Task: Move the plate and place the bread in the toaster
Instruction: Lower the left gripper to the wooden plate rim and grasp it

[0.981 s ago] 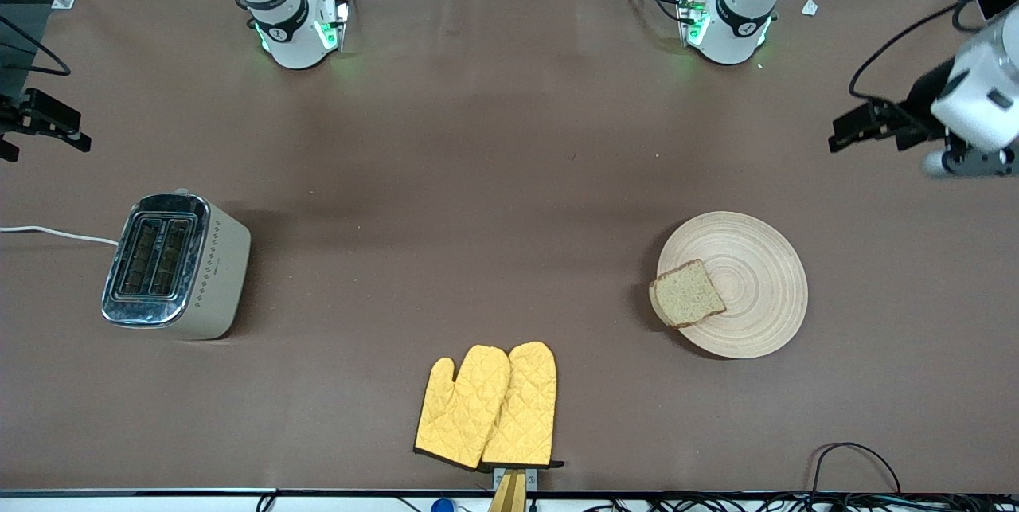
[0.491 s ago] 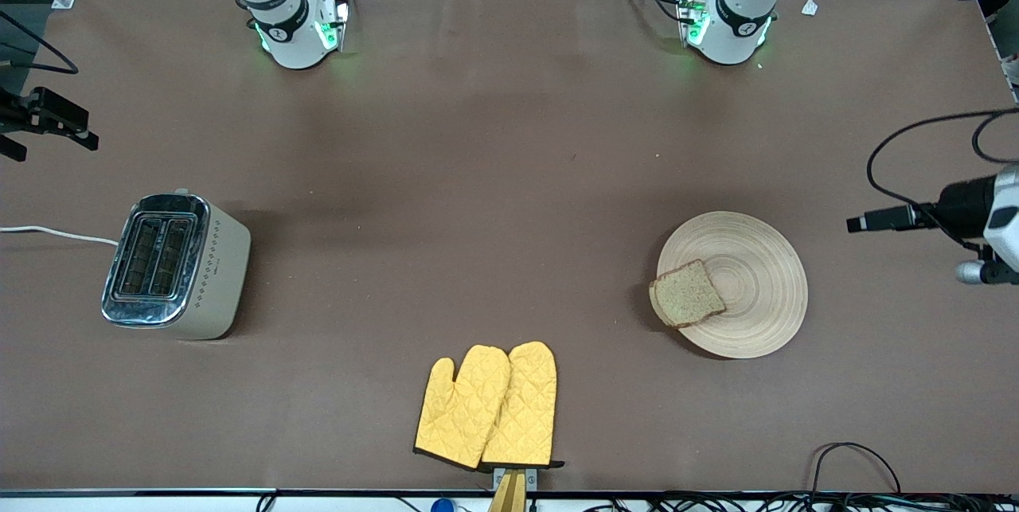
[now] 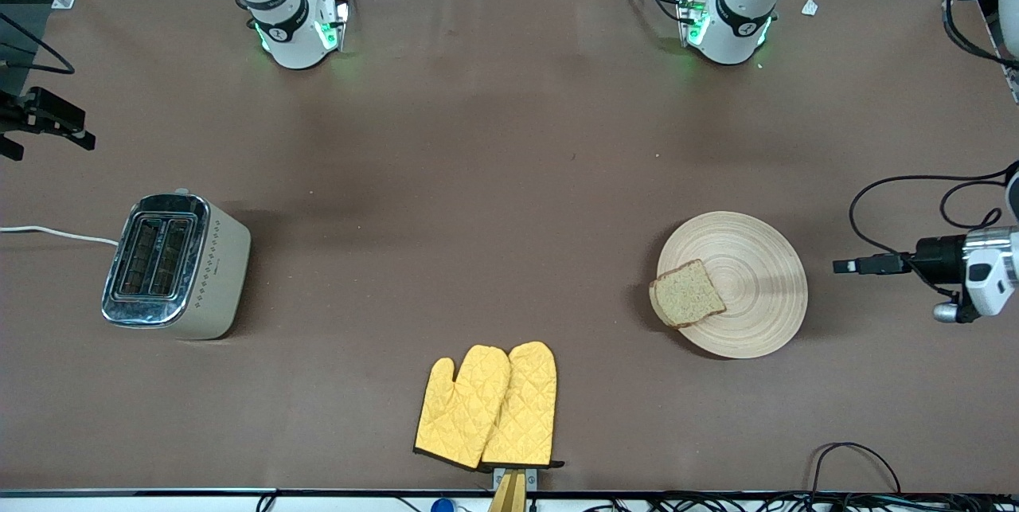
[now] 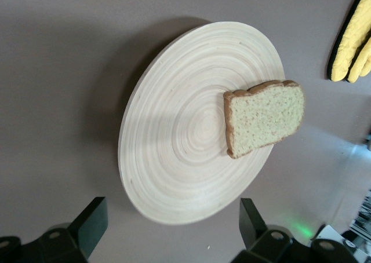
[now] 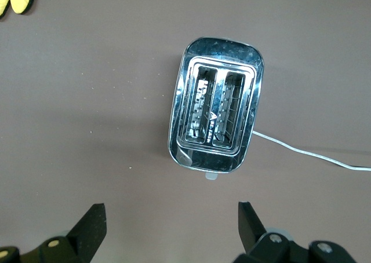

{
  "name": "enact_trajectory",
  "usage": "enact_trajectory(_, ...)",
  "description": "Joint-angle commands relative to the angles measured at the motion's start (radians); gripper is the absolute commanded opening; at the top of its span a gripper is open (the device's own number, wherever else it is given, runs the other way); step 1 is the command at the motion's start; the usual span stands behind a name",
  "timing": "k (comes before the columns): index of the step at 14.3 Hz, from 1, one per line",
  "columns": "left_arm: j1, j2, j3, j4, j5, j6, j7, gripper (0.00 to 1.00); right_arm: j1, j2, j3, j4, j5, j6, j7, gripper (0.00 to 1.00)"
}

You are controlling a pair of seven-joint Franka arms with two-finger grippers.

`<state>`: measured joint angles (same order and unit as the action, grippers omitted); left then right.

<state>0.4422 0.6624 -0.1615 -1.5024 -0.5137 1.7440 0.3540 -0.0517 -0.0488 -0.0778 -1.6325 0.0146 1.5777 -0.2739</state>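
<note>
My left gripper takes hold of the wooden plate by its rim [image 3: 801, 284] opposite the bread next, to bring the bread toward the toaster [image 3: 171, 265].
The pale wooden plate [image 3: 756, 273] lies on the table toward the left arm's end. The bread [image 3: 687, 294] lies on it, overhanging the rim on the side toward the right arm's end. My left gripper [image 3: 842, 266] is open and empty, over the bare table beside the plate's rim at the left arm's end. In the left wrist view the plate [image 4: 174, 130] and bread [image 4: 264, 124] lie ahead of that gripper [image 4: 172, 200]. The toaster [image 3: 171, 265] stands at the right arm's end, slots up and empty. My right gripper [image 3: 49, 142] is open over the table edge there. It [image 5: 171, 205] looks down on the toaster [image 5: 215, 121].
A pair of yellow oven mitts [image 3: 487, 407] lies near the table's front edge at the middle. They also show in the left wrist view [image 4: 353, 40]. The toaster's white cord [image 3: 56, 233] runs off the table at the right arm's end. Cables hang at the front edge.
My left gripper has come down and toward the front camera, ending level with the plate beside its rim. The right gripper has barely moved. Plate, bread and toaster are unmoved.
</note>
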Motion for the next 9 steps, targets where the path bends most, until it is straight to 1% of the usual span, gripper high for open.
enact_trajectory(1, 0.012, 0.069, -0.006, 0.027, -0.078, -0.001, 0.046, 1.00, -0.016, -0.003, 0.009, 0.002, 0.008, -0.012, -0.008, 1.00)
enact_trajectory(3, 0.023, 0.127, -0.006, 0.028, -0.123, 0.011, 0.107, 0.99, -0.013, 0.001, 0.007, 0.002, 0.008, -0.005, -0.007, 1.00)
enact_trajectory(4, 0.026, 0.147, -0.006, 0.028, -0.143, 0.015, 0.124, 0.97, -0.011, 0.001, 0.007, 0.002, 0.008, -0.005, -0.007, 1.00)
enact_trajectory(5, 0.026, 0.157, -0.006, 0.028, -0.143, 0.019, 0.138, 0.95, -0.010, 0.001, 0.007, 0.002, 0.008, -0.007, -0.007, 1.00)
enact_trajectory(7, 0.027, 0.164, -0.006, 0.028, -0.141, 0.032, 0.155, 0.92, -0.013, 0.001, 0.007, 0.003, 0.008, -0.013, -0.007, 1.00)
enact_trajectory(9, 0.029, 0.183, -0.006, 0.028, -0.144, 0.034, 0.155, 0.86, -0.014, -0.002, 0.007, 0.002, 0.008, -0.021, -0.007, 1.00)
